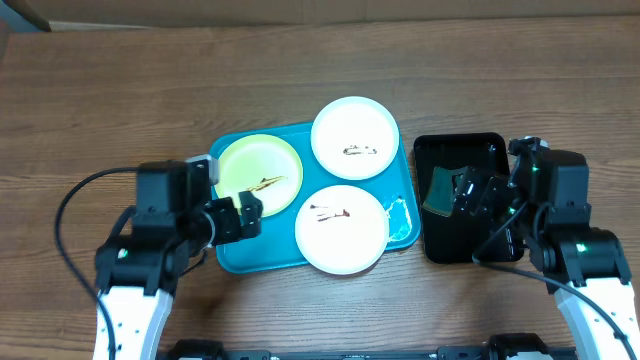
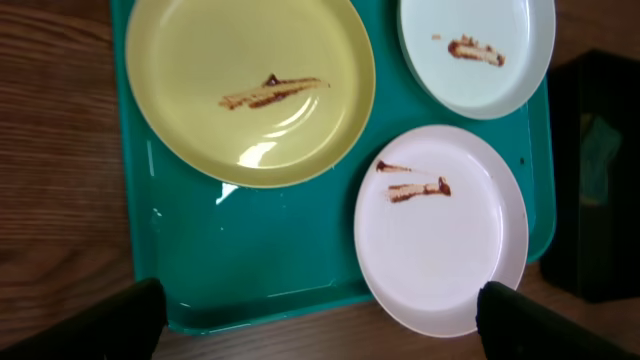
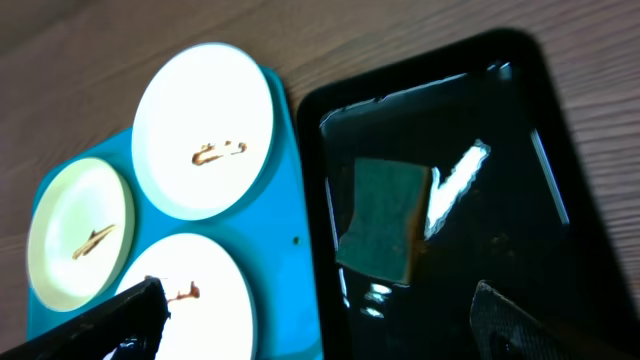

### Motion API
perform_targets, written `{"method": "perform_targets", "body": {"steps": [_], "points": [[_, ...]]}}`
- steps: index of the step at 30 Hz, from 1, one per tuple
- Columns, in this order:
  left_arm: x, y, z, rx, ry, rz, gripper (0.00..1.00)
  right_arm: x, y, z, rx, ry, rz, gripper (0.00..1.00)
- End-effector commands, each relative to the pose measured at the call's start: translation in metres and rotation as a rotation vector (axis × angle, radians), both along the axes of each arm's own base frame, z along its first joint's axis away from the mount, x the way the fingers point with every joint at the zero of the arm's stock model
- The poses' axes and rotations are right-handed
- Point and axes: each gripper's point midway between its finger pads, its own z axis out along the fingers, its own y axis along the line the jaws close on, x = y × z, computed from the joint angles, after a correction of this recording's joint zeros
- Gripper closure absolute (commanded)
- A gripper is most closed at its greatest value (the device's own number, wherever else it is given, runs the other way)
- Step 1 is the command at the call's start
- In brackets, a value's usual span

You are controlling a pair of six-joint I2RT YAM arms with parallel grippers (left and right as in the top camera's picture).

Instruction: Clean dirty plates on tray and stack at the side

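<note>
Next, my left gripper grabs the front white plate's rim (image 1: 299, 233) on the side away from the black tray (image 1: 470, 245), which leaves the plate's smeared side open to clean.
The turquoise tray (image 1: 236, 256) holds three plates, each with a brown smear. The yellow-green plate (image 1: 259, 174) is at its back left, one white plate (image 1: 354, 137) at its back right, another white plate (image 1: 341, 228) at its front right, overhanging the rim. My left gripper (image 1: 243, 214) is open and empty over the tray's left front; in the left wrist view (image 2: 320, 320) its fingers straddle the tray's near rim (image 2: 260, 305). My right gripper (image 1: 470, 192) is open and empty above the black tray (image 1: 470, 245), near the green sponge (image 1: 438, 190), which also shows in the right wrist view (image 3: 385, 215).
The narrow black tray (image 3: 500, 150) looks wet and stands right of the turquoise tray (image 3: 290, 200). A wet patch (image 1: 400, 215) lies on the turquoise tray's right side. Bare wooden table (image 1: 120, 90) surrounds both trays.
</note>
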Motion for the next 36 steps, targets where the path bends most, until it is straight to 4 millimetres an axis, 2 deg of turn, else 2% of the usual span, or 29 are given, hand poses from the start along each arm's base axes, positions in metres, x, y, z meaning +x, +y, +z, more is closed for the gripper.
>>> {"method": "perform_targets", "body": {"steps": [1,6,8,13,17,18,21,22,23,25,27,31,34,36], "points": [[0.003,-0.023,-0.010,-0.015,0.063,-0.054,0.00,0.008,0.003,0.008,0.014,-0.017,0.010,0.03],[-0.002,-0.046,-0.042,0.037,0.197,-0.086,0.05,0.012,0.003,-0.001,0.012,0.013,0.007,0.00],[-0.004,-0.055,-0.054,0.040,0.249,-0.095,0.14,0.012,0.003,-0.002,0.013,0.017,0.006,0.00],[-0.013,-0.070,-0.086,0.087,0.370,-0.159,0.28,0.012,0.003,-0.002,0.014,0.017,0.005,0.00],[-0.021,-0.075,-0.115,0.160,0.467,-0.192,0.28,0.012,0.003,-0.002,0.014,0.018,0.005,0.00],[-0.022,-0.076,-0.126,0.174,0.499,-0.198,0.32,0.012,0.003,-0.002,0.014,0.019,0.005,0.00],[-0.020,-0.077,-0.141,0.187,0.528,-0.198,0.41,0.011,0.004,-0.002,0.020,0.021,0.011,0.00],[-0.019,-0.078,-0.145,0.188,0.534,-0.198,0.48,0.011,0.005,-0.002,0.024,0.021,0.013,0.00],[-0.017,-0.078,-0.148,0.188,0.536,-0.198,0.53,0.011,0.006,-0.002,0.030,0.022,0.018,0.00],[-0.015,-0.079,-0.154,0.189,0.538,-0.198,0.55,0.010,0.008,-0.002,0.037,0.022,0.025,0.00],[-0.013,-0.080,-0.156,0.188,0.534,-0.198,0.64,0.010,0.007,-0.002,0.037,0.022,0.025,0.00],[-0.010,-0.082,-0.156,0.184,0.523,-0.198,0.74,0.010,0.007,-0.002,0.036,0.022,0.025,0.00],[-0.008,-0.083,-0.156,0.181,0.514,-0.199,0.86,0.010,0.007,-0.002,0.036,0.022,0.025,0.00],[-0.007,-0.083,-0.156,0.180,0.510,-0.199,0.89,0.010,0.007,-0.002,0.035,0.022,0.024,0.00]]}}
